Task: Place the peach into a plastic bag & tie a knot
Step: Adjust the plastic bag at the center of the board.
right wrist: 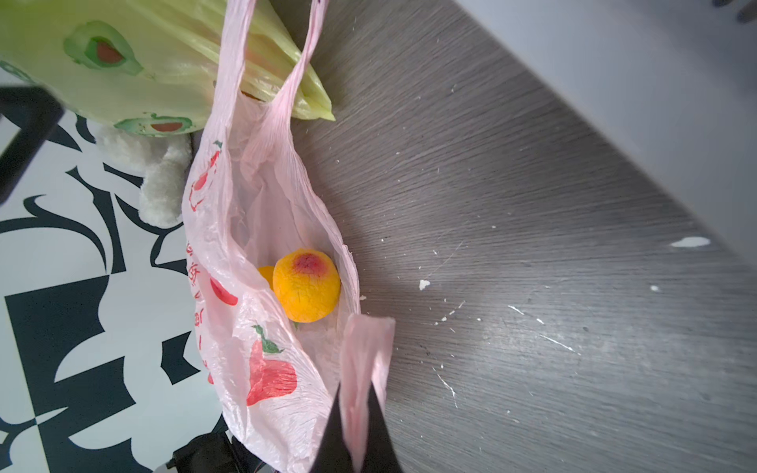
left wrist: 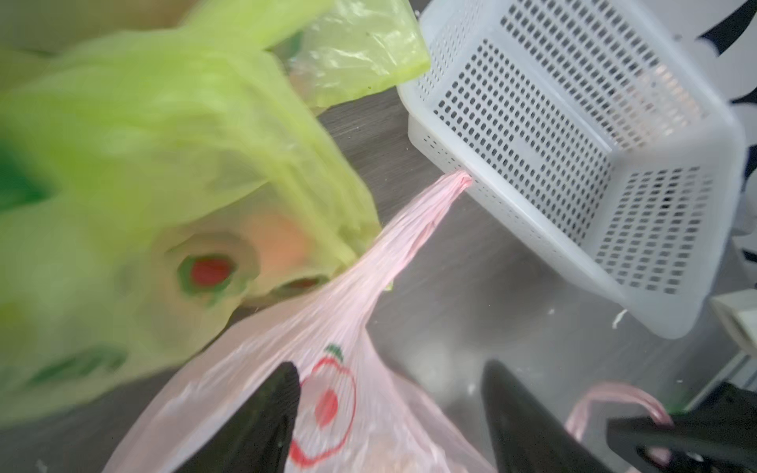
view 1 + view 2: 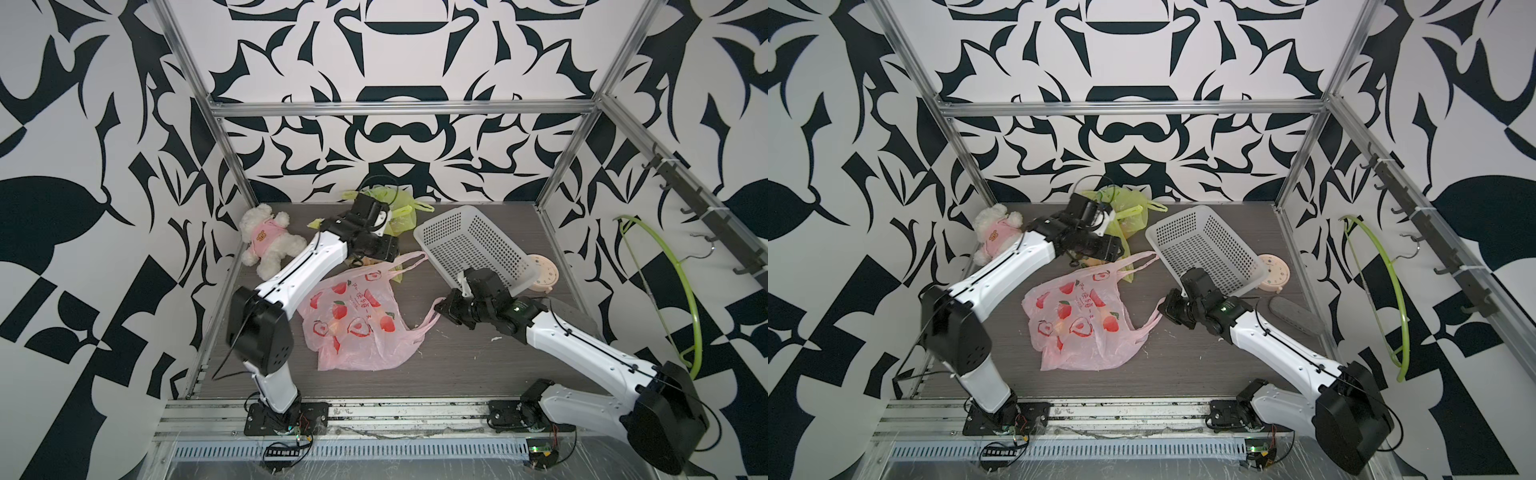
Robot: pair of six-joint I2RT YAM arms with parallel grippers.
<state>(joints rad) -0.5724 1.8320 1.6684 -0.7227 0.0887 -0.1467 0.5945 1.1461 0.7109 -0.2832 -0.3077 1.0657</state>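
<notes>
The pink bag's other handle is next for my left gripper, which will pick it up below its tip, so that tip stays free to tie a knot.
The pink plastic bag (image 3: 357, 320) (image 3: 1079, 320) with printed peaches lies crumpled in the middle of the table. The peach (image 1: 306, 286), yellow-orange with a red blush, rests inside it, seen through the bag's open mouth. My right gripper (image 1: 360, 413) (image 3: 438, 307) is shut on one pink handle (image 1: 366, 356) at the bag's right side. My left gripper (image 2: 389, 397) hovers open over the bag's far part, one finger (image 2: 266, 413) above the plastic and holding nothing. The other handle (image 2: 434, 209) stretches toward the basket.
A white perforated basket (image 3: 473, 245) lies tilted at the back right, a pink clock (image 3: 546, 276) beside it. A green plastic bag (image 3: 395, 208) sits at the back, a plush toy (image 3: 268, 239) at the back left. A green hanger (image 3: 690, 291) hangs on the right wall.
</notes>
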